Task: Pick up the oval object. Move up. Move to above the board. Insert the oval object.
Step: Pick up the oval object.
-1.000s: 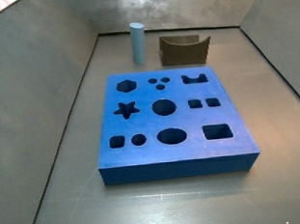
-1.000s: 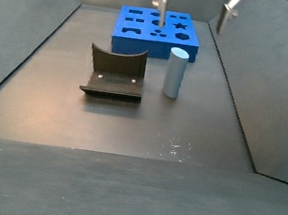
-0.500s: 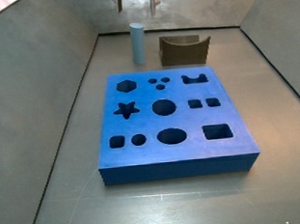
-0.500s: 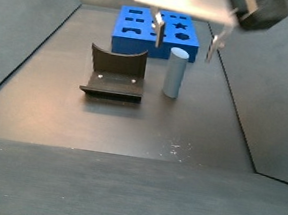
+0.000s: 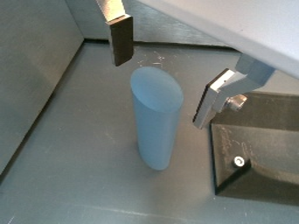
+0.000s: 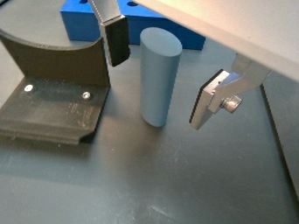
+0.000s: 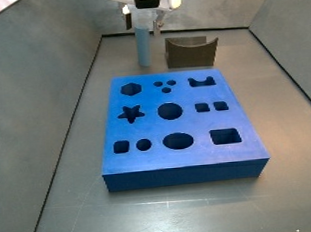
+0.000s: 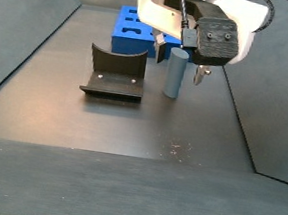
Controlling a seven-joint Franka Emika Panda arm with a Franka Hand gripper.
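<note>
The robot's gripper will go to the peg and grab its upper end (image 7: 142,33) (image 5: 156,86), so the peg's lower end stays free to go into the oval hole.
The oval object (image 5: 155,118), a tall light blue-grey peg, stands upright on the dark floor; it also shows in a wrist view (image 6: 156,77) and in both side views (image 7: 144,47) (image 8: 175,76). My gripper (image 5: 162,72) is open, with one finger on each side of the peg's top and not touching it; it also shows in a wrist view (image 6: 159,76). In the side views the gripper (image 7: 144,19) (image 8: 180,69) is low over the peg. The bright blue board (image 7: 176,127) with shaped holes lies apart from the peg; a corner shows in a wrist view (image 6: 82,22).
The dark L-shaped fixture (image 7: 190,51) stands right beside the peg, also in a side view (image 8: 114,72) and in both wrist views (image 6: 52,87) (image 5: 260,149). Grey walls (image 7: 41,76) enclose the floor.
The gripper has come down from above into view and now straddles the top of the peg. The peg, board and fixture have not moved.
</note>
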